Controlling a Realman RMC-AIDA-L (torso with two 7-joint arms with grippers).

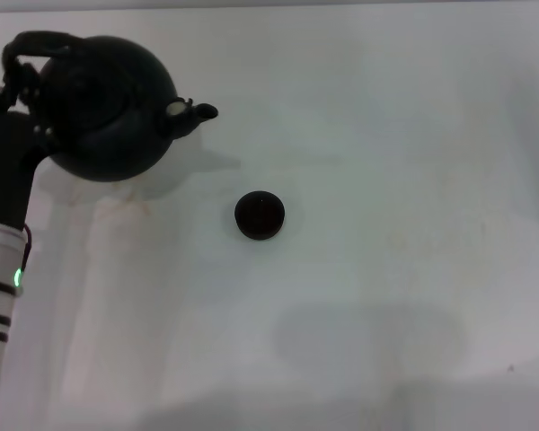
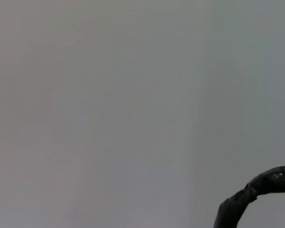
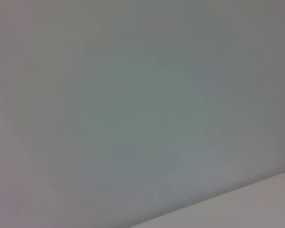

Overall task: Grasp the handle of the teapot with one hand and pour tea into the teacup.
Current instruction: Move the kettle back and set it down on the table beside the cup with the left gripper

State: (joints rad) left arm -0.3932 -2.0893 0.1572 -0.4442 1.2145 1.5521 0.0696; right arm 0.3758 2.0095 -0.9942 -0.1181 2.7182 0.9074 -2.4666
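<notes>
My left gripper holds the round black teapot [image 1: 108,108] above its shadow, so it needs to keep holding on until the teapot stands on the tabletop.
The round black teapot [image 1: 108,108] hangs above the table at the far left, off the surface, with its shadow below it. Its short spout [image 1: 196,112] points right, toward the teacup. My left gripper [image 1: 7,90] is shut on the arched handle [image 1: 27,47] at the pot's left side. A dark curved piece of the handle [image 2: 256,187] also shows in the left wrist view. The small dark teacup [image 1: 260,215] stands on the table, to the right of the pot and nearer to me, apart from the spout. My right gripper is out of view.
The white table [image 1: 386,180] stretches to the right of the teacup. A soft shadow [image 1: 368,337] lies on it near the front. The right wrist view shows only a pale surface with an edge [image 3: 256,190].
</notes>
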